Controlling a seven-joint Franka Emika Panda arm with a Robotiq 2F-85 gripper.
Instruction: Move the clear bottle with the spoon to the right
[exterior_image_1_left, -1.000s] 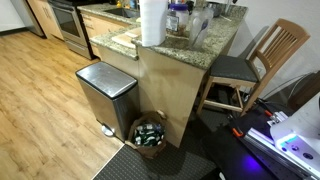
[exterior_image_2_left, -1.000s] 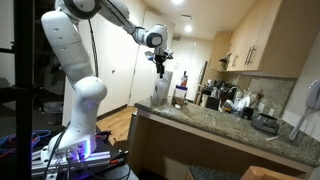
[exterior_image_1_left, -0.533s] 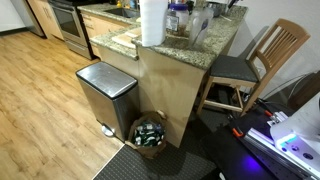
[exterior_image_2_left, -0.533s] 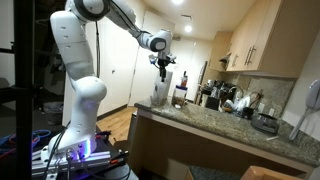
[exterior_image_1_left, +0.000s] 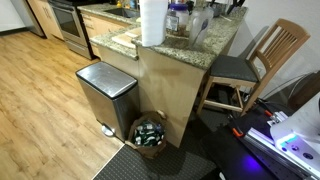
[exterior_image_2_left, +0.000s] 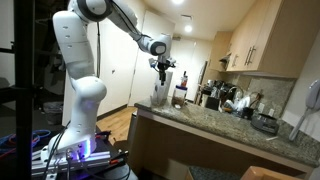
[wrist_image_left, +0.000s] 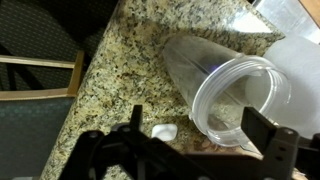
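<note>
The bottle's near rim is below the place where my gripper's fingers stop in the wrist view. My gripper should lower first and then close on the bottle's rim.
In the wrist view the clear bottle (wrist_image_left: 215, 70) stands on the speckled granite counter (wrist_image_left: 120, 60), its open round mouth facing the camera. My gripper (wrist_image_left: 195, 122) is open, one dark finger on each side of the mouth and above it, touching nothing. I cannot make out a spoon. In an exterior view the gripper (exterior_image_2_left: 163, 70) hangs over the near end of the counter (exterior_image_2_left: 210, 120). In an exterior view the clear bottle (exterior_image_1_left: 201, 24) stands beside the blue-lidded jar (exterior_image_1_left: 177, 15).
A white paper-towel roll (exterior_image_1_left: 152, 22) stands at the counter's corner; its edge shows in the wrist view (wrist_image_left: 300, 45). A small white piece (wrist_image_left: 163, 132) lies by the bottle. A wooden chair (exterior_image_1_left: 262, 60), a steel bin (exterior_image_1_left: 105, 95) and a paper bag (exterior_image_1_left: 150, 133) stand below.
My gripper has moved slightly sideways and down toward the counter. The things on the counter have not moved.
</note>
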